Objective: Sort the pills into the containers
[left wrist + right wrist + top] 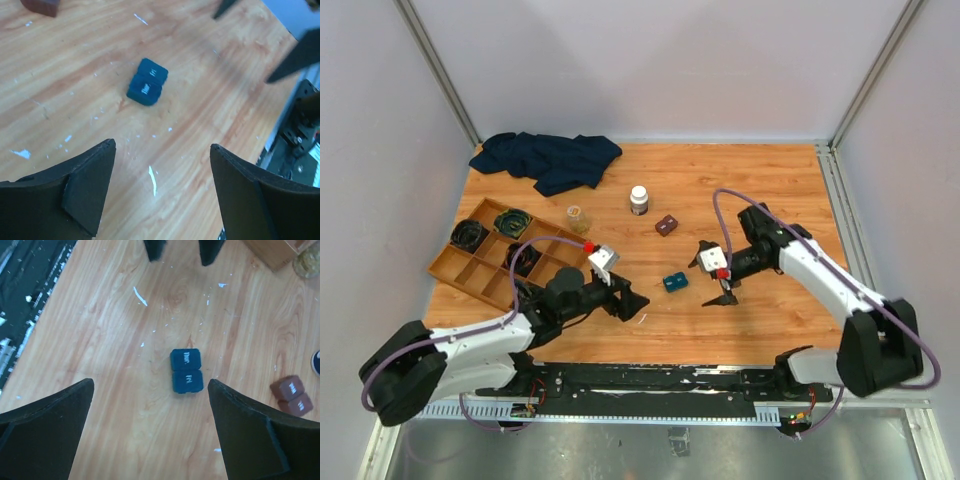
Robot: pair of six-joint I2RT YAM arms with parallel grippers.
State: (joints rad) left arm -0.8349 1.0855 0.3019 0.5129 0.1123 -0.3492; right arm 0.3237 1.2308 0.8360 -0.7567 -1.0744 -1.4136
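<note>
I should next grab the teal case with my right gripper by its Fri end (681, 280) (188, 382), so the Thur end stays free to be opened.
A small teal two-lid case (675, 282) lies shut on the wooden table between my two grippers. It also shows in the left wrist view (147, 88) and in the right wrist view (186, 371), with lids marked "Thur" and "Fri". My left gripper (634, 303) is open and empty just left of it, low over the table (162, 145). My right gripper (712, 278) is open and empty just right of it (150, 382). A similar maroon case (666, 225) lies further back (292, 395). I can make out no loose pills.
A white-capped pill bottle (639, 200) and a small glass jar (578, 218) stand behind the cases. A wooden compartment tray (492, 262) holding dark coils of wire sits at the left. A dark blue cloth (550, 160) lies at the back left. White flecks (153, 180) dot the table.
</note>
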